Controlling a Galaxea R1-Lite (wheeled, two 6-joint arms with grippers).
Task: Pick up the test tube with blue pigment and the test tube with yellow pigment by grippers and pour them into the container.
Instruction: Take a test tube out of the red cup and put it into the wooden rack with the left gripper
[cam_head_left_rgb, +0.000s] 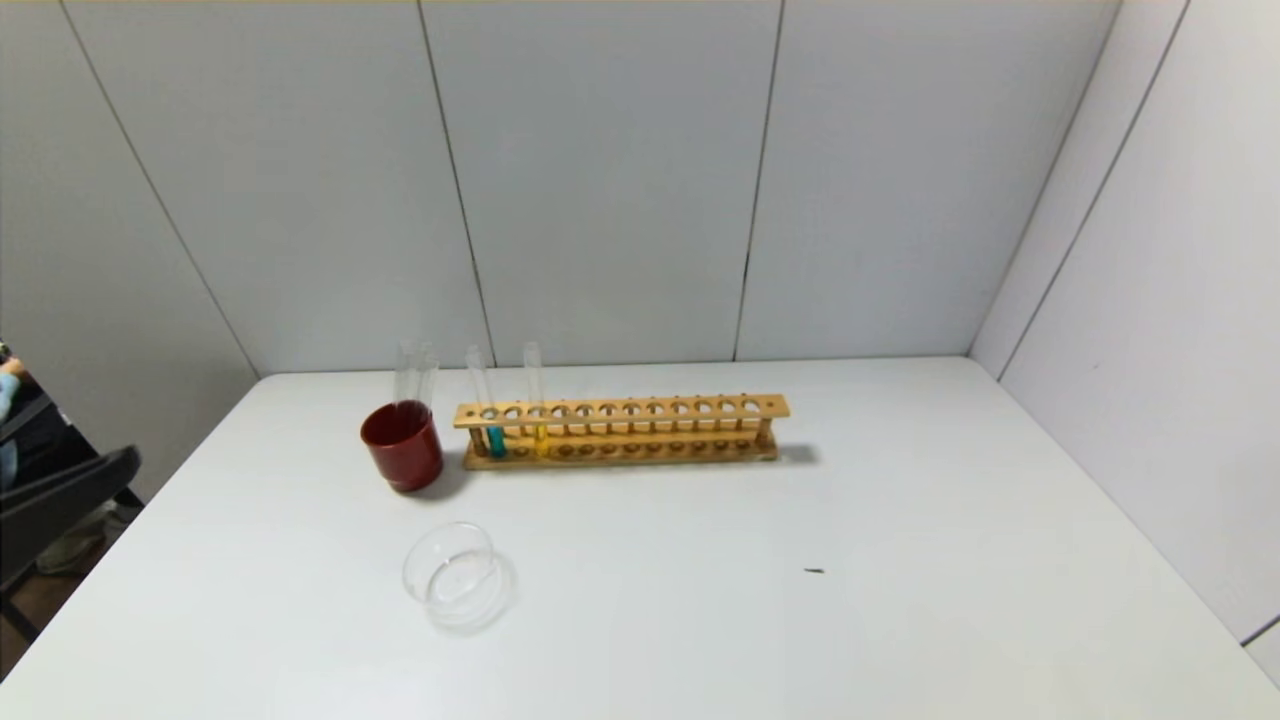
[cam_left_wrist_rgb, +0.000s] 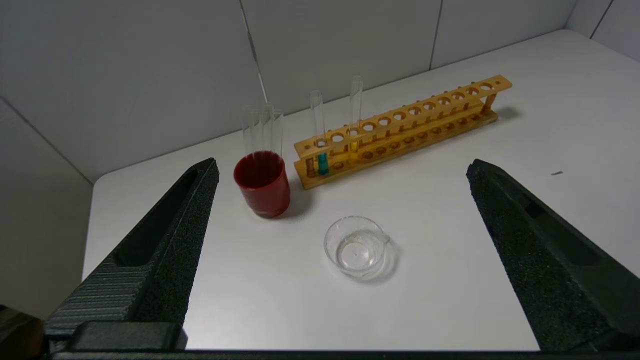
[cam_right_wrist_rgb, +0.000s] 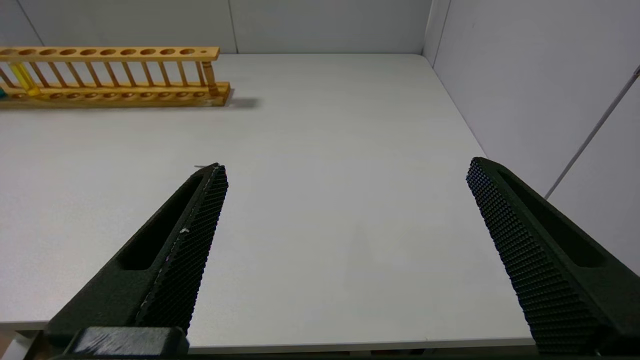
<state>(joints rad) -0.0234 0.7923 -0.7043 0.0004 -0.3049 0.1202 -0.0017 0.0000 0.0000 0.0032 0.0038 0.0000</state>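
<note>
The wooden rack (cam_head_left_rgb: 640, 432) surrounds the lower half of the blue test tube, so my left gripper next needs to hold the tube by its bare upper end (cam_head_left_rgb: 477, 366) to pour it.
The blue test tube (cam_head_left_rgb: 494, 437) and the yellow test tube (cam_head_left_rgb: 540, 435) stand upright side by side at the left end of a wooden rack (cam_head_left_rgb: 640, 432). They also show in the left wrist view, blue (cam_left_wrist_rgb: 322, 161) and yellow (cam_left_wrist_rgb: 354, 145). The clear glass container (cam_head_left_rgb: 455, 575) sits on the table in front of the rack; in the left wrist view it (cam_left_wrist_rgb: 358, 246) lies ahead between the jaws. My left gripper (cam_left_wrist_rgb: 342, 172) is open and empty, held back from the table's near edge. My right gripper (cam_right_wrist_rgb: 345, 170) is open and empty near the front right edge.
A dark red cup (cam_head_left_rgb: 403, 445) with colourless tubes (cam_head_left_rgb: 415, 372) stands left of the rack. The white table (cam_head_left_rgb: 900, 560) is walled by grey panels behind and on the right. A small dark speck (cam_head_left_rgb: 814, 571) lies right of centre. A chair (cam_head_left_rgb: 60, 500) stands off the left edge.
</note>
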